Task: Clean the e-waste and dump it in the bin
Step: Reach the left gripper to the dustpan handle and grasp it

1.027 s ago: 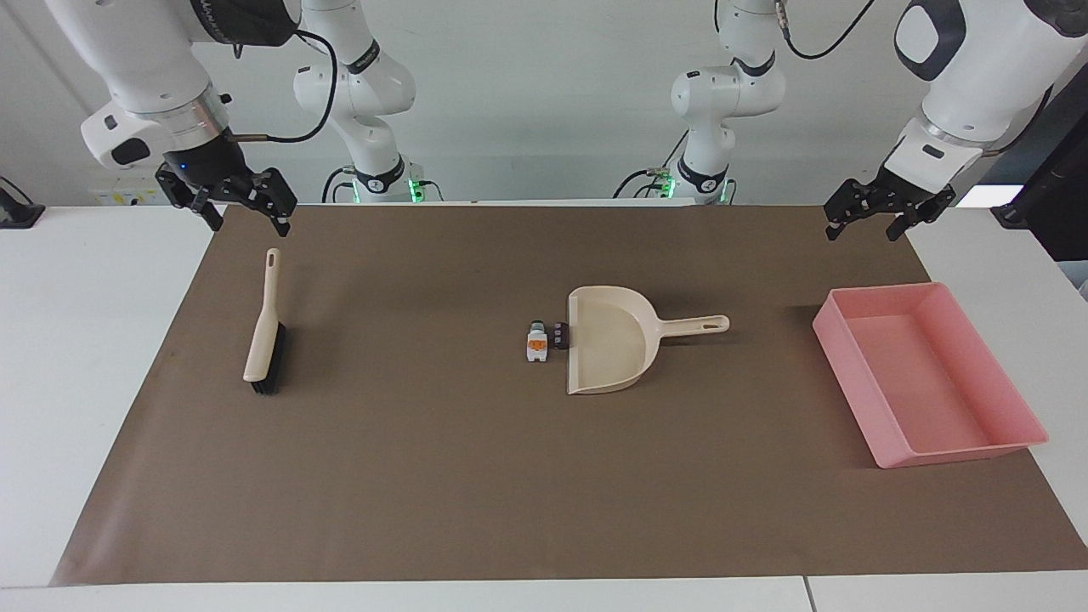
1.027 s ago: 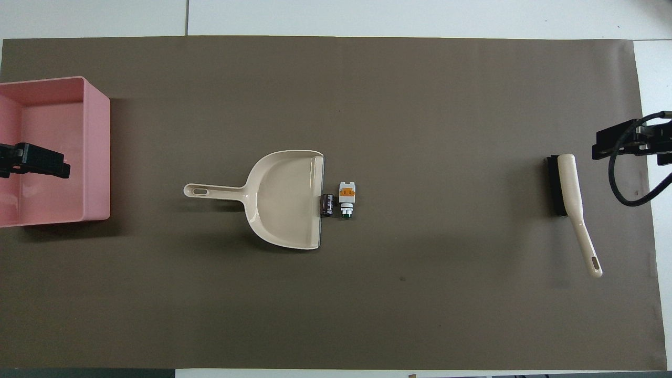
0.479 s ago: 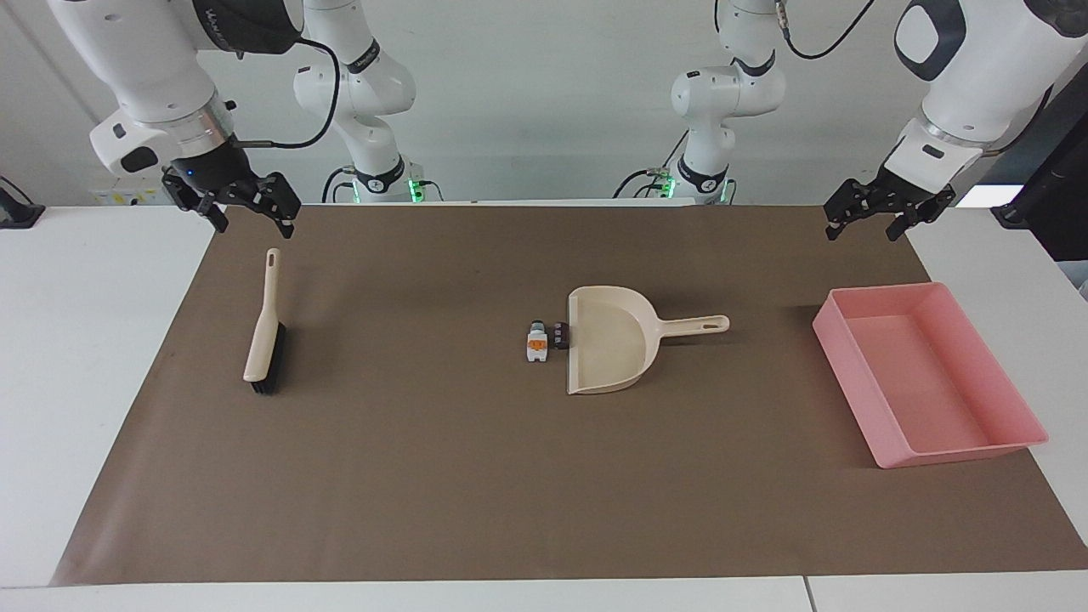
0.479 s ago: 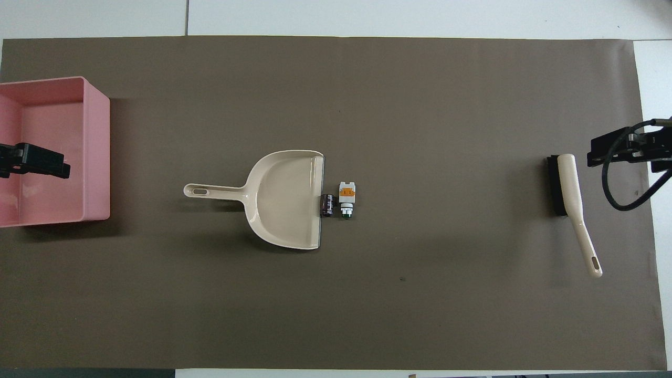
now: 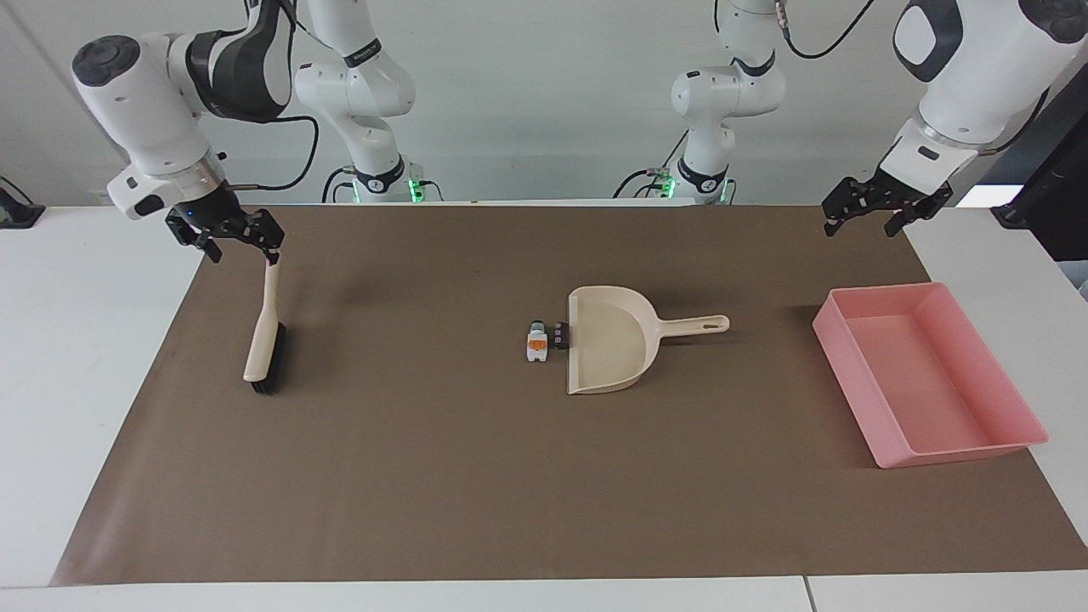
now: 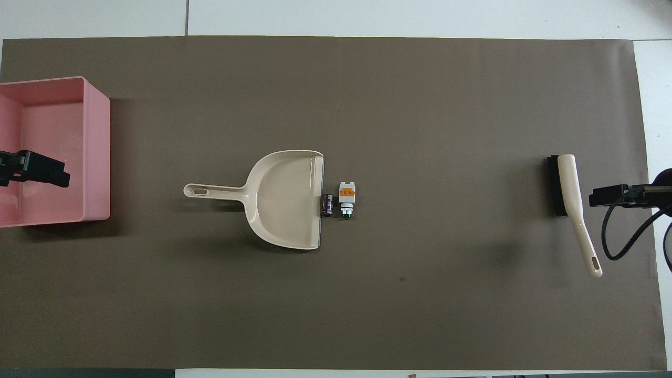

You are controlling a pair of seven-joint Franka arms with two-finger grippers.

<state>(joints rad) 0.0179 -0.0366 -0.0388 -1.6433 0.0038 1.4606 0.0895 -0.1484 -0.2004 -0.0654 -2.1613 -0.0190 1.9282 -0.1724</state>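
Note:
My left gripper grabs the dustpan by its narrow handle [image 6: 216, 191] next, since the scoop spreads far wider than my open fingers.
The e-waste lies mid-mat: a white-grey block with an orange patch [image 5: 536, 346] [image 6: 346, 195] and a small dark piece [image 5: 559, 336] [image 6: 328, 205] that touches the lip of the beige dustpan [image 5: 608, 340] [image 6: 286, 197]. The pink bin [image 5: 850, 357] [image 6: 100, 152] stands toward the left arm's end of the table. A beige brush with black bristles [image 5: 263, 336] [image 6: 569, 194] lies toward the right arm's end. My right gripper [image 5: 242, 253] [image 6: 604, 197] is open, in the air by the brush. My left gripper [image 5: 860, 228] [image 6: 37, 169] is open, in the air by the bin.
A brown mat [image 5: 425, 476] covers most of the white table. The dustpan's handle [image 5: 697, 324] points toward the bin. The brush handle's tip points toward the robots.
My right gripper has come down and back toward the robots, and is still in the air by the brush. The left gripper has barely moved. Nothing on the mat has moved.

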